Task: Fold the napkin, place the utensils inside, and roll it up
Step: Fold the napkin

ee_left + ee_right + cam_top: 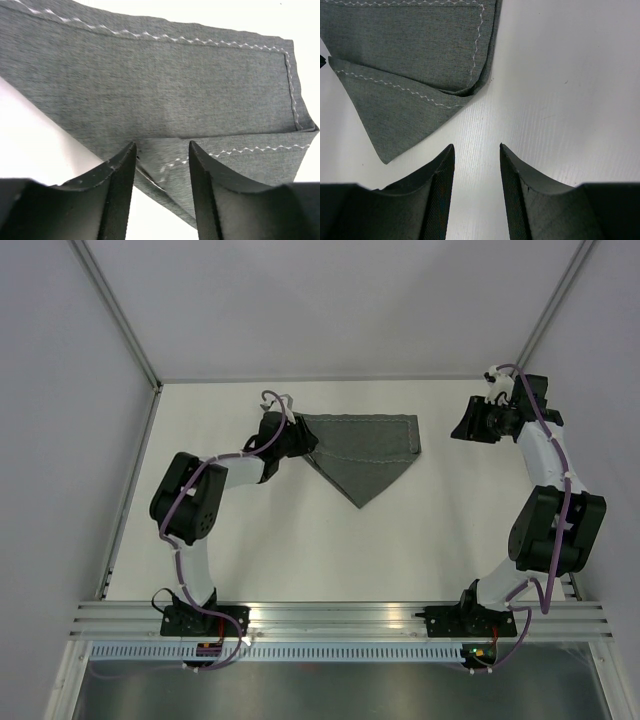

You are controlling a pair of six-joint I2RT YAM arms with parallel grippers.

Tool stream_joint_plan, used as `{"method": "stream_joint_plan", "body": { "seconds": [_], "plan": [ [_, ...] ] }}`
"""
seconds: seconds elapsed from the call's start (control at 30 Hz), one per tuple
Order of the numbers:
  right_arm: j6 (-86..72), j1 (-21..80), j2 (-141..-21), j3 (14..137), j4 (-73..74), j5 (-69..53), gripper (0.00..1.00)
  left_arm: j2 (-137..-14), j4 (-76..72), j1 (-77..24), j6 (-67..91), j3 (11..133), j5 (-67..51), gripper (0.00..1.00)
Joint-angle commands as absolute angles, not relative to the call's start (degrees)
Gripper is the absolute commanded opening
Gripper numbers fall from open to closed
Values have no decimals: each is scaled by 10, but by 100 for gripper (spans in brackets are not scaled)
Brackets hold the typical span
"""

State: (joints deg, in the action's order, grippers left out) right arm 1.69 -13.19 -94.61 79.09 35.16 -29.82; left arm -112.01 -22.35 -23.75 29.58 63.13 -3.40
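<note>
The napkin (365,452) will next be grabbed by its loose stitched corner (313,453) with my left gripper, which will then carry that corner across to fold the napkin.
The dark grey napkin (365,452) lies folded on the white table (300,550), with a straight hem along the far side and a point toward the near side. Pale zigzag stitching runs along its edges (175,85). My left gripper (305,440) sits at the napkin's left corner. In the left wrist view its jaws (162,150) stand apart, and the loose corner of fabric lies between them without being pinched. My right gripper (462,425) hovers open to the right of the napkin (410,55), with only bare table between its fingers (476,150). The utensils are out of view.
Grey walls enclose the table at the back and both sides. An aluminium rail (340,615) carrying the two arm bases runs along the near edge.
</note>
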Motion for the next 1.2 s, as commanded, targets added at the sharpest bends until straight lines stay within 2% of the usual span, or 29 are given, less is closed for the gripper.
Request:
{"method": "stream_joint_plan", "body": {
  "seconds": [0.0,0.1,0.3,0.47,0.77,1.0,1.17],
  "plan": [
    [21,-127,-947,802,345,-299,47,-1108,-229,-219,310,655,-39,54],
    [21,-127,-948,801,345,-299,47,-1086,-227,-199,309,655,-34,57],
    [22,-126,-948,801,345,-302,47,-1072,-180,-142,317,669,11,59],
    [21,-123,-949,802,345,-302,47,-1120,-156,-99,333,717,3,58],
    [22,-117,-957,805,344,-299,47,-1243,-111,-90,344,844,-26,58],
    [24,-114,-962,805,342,-297,46,-1287,-95,-90,366,887,-33,58],
    [24,-112,-962,804,340,-295,45,-1301,-87,-87,379,903,-29,52]
  ]
}}
